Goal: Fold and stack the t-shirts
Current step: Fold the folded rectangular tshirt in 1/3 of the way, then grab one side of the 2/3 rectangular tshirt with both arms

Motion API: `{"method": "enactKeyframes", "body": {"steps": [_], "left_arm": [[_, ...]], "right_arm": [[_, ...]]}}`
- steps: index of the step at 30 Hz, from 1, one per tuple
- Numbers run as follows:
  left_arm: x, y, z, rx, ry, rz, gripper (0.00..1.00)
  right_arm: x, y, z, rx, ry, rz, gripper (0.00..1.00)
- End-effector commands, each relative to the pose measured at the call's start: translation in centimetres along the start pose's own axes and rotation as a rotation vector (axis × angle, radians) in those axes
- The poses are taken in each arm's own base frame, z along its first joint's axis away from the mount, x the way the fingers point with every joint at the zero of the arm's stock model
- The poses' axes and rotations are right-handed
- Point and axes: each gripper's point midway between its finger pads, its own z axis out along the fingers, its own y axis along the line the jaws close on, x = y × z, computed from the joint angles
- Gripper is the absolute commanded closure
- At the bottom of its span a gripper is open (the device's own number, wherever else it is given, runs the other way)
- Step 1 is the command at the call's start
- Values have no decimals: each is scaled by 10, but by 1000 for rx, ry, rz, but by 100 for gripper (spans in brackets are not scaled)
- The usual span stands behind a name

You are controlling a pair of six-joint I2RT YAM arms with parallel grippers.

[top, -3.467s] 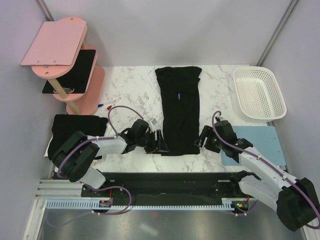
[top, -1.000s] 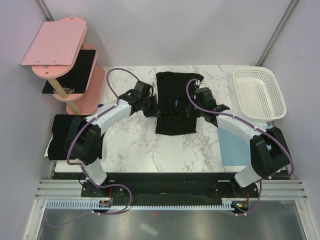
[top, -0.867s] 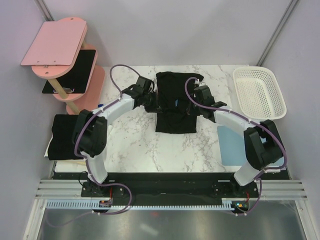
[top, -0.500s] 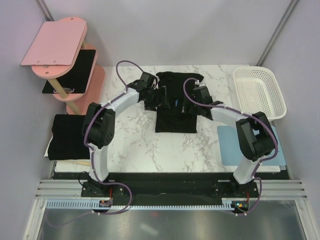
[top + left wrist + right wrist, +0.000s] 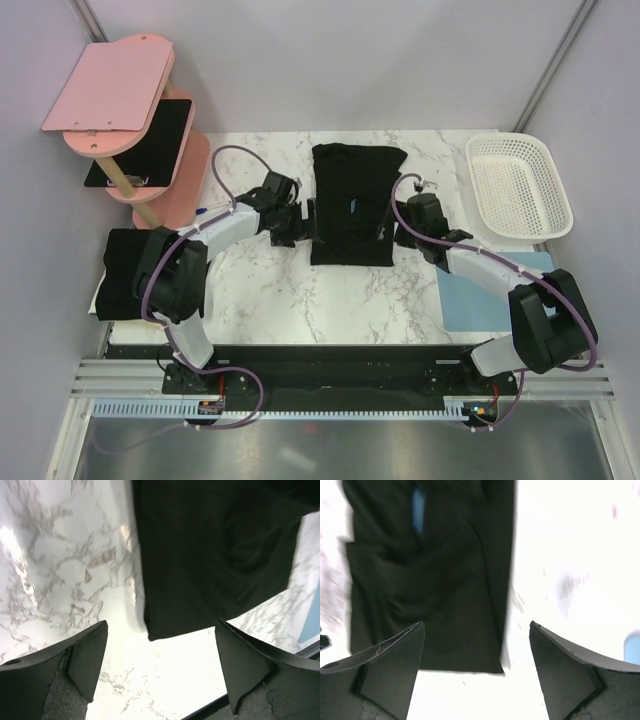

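I need to lower my left gripper before I close it on the shirt's near corner, because its fingers are above the cloth in the left wrist view.
A black t-shirt (image 5: 352, 205) lies folded with its near third turned up at the back middle of the marble table, a small blue mark of its print showing (image 5: 418, 502). My left gripper (image 5: 298, 222) stands open just off its left edge, nothing between its fingers. The left wrist view has the shirt's near corner (image 5: 165, 625) ahead of the open left gripper (image 5: 160, 675). My right gripper (image 5: 394, 220) stands open off the shirt's right edge, and the right wrist view shows the near right corner (image 5: 490, 660) between the spread jaws of the right gripper (image 5: 477, 675). A second folded black t-shirt (image 5: 150, 268) lies at the table's left edge.
A pink tiered shelf (image 5: 115, 95) with a black board (image 5: 150, 140) stands at the back left, with pens (image 5: 215, 210) at its foot. A white basket (image 5: 520, 185) sits at the back right. A light blue mat (image 5: 500, 290) lies at the near right.
Both grippers carried the shirt's near end up and over to about its middle, then opened, let go and drew back a little to either side.
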Motion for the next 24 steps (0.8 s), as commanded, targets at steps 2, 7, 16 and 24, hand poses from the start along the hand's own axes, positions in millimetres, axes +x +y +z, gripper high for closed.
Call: {"method": "enactKeyframes", "body": {"steps": [2, 7, 16, 24], "left_arm": [[20, 4, 11, 46, 3, -45, 8], [34, 10, 15, 47, 20, -60, 8], [44, 8, 28, 98, 45, -89, 33], [52, -8, 32, 170, 84, -90, 98]], "right_arm": [[51, -17, -2, 16, 120, 86, 12], [63, -21, -4, 12, 136, 123, 17], [96, -9, 10, -75, 230, 211, 38], [114, 3, 15, -153, 291, 272, 94]]}}
